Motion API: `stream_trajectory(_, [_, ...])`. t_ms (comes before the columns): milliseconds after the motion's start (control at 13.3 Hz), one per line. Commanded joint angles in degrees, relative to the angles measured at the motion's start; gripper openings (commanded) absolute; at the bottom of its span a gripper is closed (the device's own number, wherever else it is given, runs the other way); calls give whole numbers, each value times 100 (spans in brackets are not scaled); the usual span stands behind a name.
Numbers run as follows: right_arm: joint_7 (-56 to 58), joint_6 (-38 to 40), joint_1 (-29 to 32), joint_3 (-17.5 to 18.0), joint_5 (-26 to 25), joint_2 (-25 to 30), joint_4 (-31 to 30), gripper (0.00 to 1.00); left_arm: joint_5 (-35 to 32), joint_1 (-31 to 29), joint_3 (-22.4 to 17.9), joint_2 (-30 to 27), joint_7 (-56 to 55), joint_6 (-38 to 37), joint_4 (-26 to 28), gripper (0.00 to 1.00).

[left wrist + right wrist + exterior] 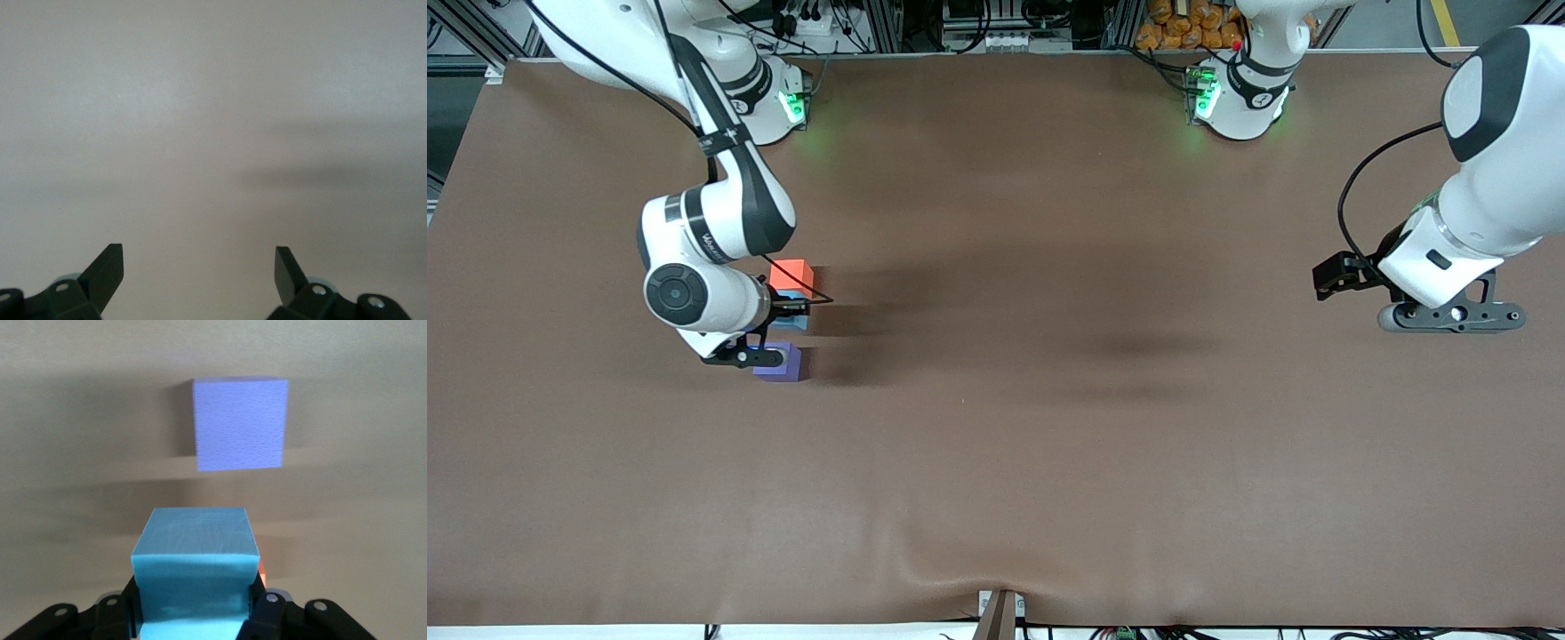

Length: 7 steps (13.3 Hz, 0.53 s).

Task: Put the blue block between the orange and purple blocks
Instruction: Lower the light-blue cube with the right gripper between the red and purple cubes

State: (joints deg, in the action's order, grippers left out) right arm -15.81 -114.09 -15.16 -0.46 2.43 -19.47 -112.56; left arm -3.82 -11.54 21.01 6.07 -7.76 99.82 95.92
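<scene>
The blue block's lower edge (791,327) (200,509) hangs above the table, so it is too early to release and my right gripper lowers the block next.
My right gripper (783,322) is shut on the blue block (797,320), which is held up above the gap between the orange block (792,275) and the purple block (781,364). The blue block does not touch the table. The right wrist view shows the blue block (195,567) squeezed between my right gripper's (195,613) jaws. In that view the purple block (241,423) lies apart from it and a sliver of the orange block (262,572) shows at its edge. My left gripper (1449,317) (200,260) waits open and empty over bare table at the left arm's end.
The brown table cover (1049,444) carries only the other two blocks, grouped toward the right arm's end. A small bracket (1000,613) sticks up at the table edge nearest the front camera. Both arm bases (1240,98) stand along the table's edge farthest from that camera.
</scene>
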Motion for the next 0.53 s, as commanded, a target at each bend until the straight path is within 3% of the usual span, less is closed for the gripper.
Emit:
stream_trajectory(0, [121, -516, 128, 99, -58, 286, -608, 0, 4, -111, 79, -106, -7, -50, 6, 100])
stream_trajectory(452, [130, -1043, 172, 108, -58, 224, -907, 0, -22, -94, 79, -71, -77, -50, -187, 100])
